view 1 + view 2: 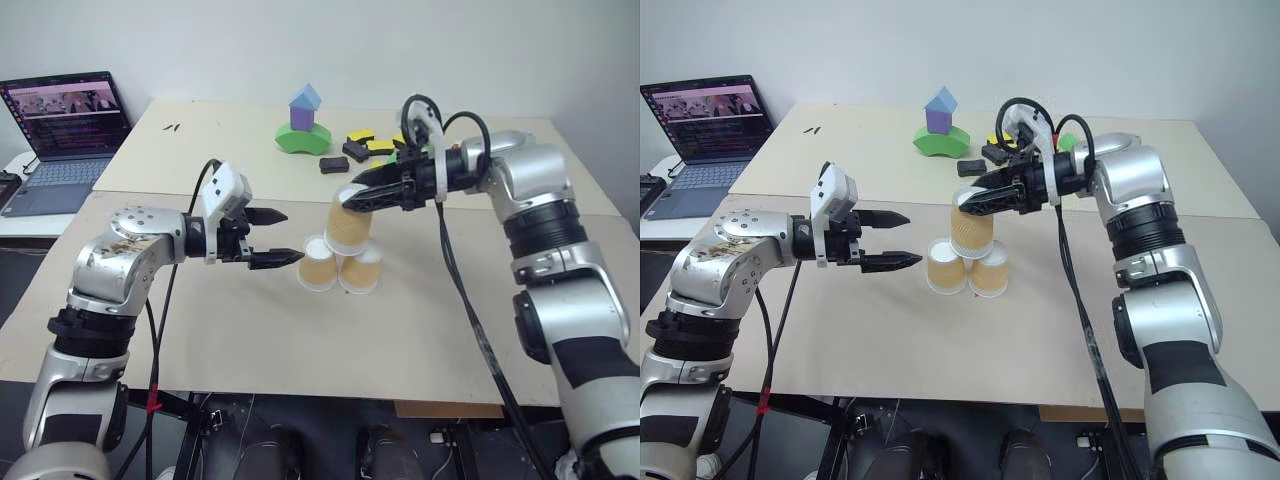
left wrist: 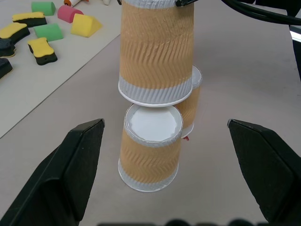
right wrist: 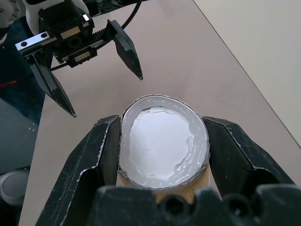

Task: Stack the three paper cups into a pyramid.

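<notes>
I should open my right gripper: the rim of the cup is over both white bases, so the third paper cup would stand.
Two of the three paper cups stand upside-down side by side mid-table, the left one (image 1: 318, 265) and the right one (image 1: 362, 270), forming the base of the pyramid. The third cup (image 1: 347, 228) hangs upside-down over the gap between them, its rim at or just above their white bases; I cannot tell if it touches. My right gripper (image 1: 350, 198) reaches in from the right, shut on that cup's upper end (image 3: 162, 141). To the left of the cups my left gripper (image 1: 290, 237) is held level and open, with the near base cup (image 2: 150, 150) between and beyond its fingertips.
A green-purple-blue block tower (image 1: 303, 125) and several yellow and black foam blocks (image 1: 365, 145) lie on the far table behind the cups. A black block (image 1: 333, 165) sits nearer. An open laptop (image 1: 65, 120) is at the far left.
</notes>
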Tool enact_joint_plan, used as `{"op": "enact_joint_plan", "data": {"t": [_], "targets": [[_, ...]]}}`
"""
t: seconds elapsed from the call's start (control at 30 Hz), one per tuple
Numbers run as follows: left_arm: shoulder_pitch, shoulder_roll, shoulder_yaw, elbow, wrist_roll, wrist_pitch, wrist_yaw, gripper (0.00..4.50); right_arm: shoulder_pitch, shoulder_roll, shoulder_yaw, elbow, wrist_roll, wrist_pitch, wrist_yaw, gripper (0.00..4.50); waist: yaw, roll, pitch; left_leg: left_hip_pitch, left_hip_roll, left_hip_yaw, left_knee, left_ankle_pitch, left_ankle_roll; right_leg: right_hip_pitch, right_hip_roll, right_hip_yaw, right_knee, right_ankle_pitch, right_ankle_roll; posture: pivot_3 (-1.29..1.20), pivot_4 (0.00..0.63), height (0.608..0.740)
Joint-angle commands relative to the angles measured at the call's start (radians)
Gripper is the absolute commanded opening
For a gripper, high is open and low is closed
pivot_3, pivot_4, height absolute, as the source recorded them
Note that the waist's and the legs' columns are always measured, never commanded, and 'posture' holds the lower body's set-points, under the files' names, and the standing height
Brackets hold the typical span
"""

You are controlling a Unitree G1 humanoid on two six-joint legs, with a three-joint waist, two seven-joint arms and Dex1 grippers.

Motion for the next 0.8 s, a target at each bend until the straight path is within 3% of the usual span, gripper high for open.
{"op": "enact_joint_plan", "data": {"t": [0.03, 0.63, 0.7, 0.8], "targets": [[-0.018, 0.012, 0.01, -0.026, 0.0, -0.022, -0.007, 4.5, -0.009, 0.001, -0.035, -0.032, 0.006, -0.004, -0.002, 2.49, 0.0, 0.0, 0.0, 0.0, 0.0, 0.0, 0.0, 0.0, 0.0, 0.0, 0.0, 0.0, 0.0, 0.0, 0.0, 0.0, 0.15, 0.695], [-0.026, 0.006, 0.012, -0.017, 0.004, -0.028, 0.0, 4.5, 0.048, -0.005, -0.021, -0.101, 0.001, 0.017, -0.006, 2.49, -0.001, 0.0, 0.0, 0.0, 0.0, 0.0, 0.0, 0.0, 0.0, 0.0, 0.0, 0.0, 0.0, 0.0, 0.0, 0.0, 0.15, 0.695], [-0.028, 0.005, 0.011, -0.014, 0.006, -0.031, 0.001, 4.5, 0.055, -0.004, -0.021, -0.11, 0.001, 0.017, -0.01, 3.43, -0.001, 0.0, 0.0, 0.0, 0.0, 0.0, 0.0, 0.0, 0.0, 0.0, 0.0, 0.0, 0.0, 0.0, 0.0, 0.0, 0.15, 0.695], [-0.03, 0.004, 0.011, -0.01, 0.007, -0.033, 0.001, 4.5, 0.057, 0.002, -0.031, -0.12, 0.005, 0.018, -0.022, 4.31, 0.001, 0.0, 0.0, 0.0, 0.0, 0.0, 0.0, 0.0, 0.0, 0.0, 0.0, 0.0, 0.0, 0.0, 0.0, 0.0, 0.15, 0.695]]}}
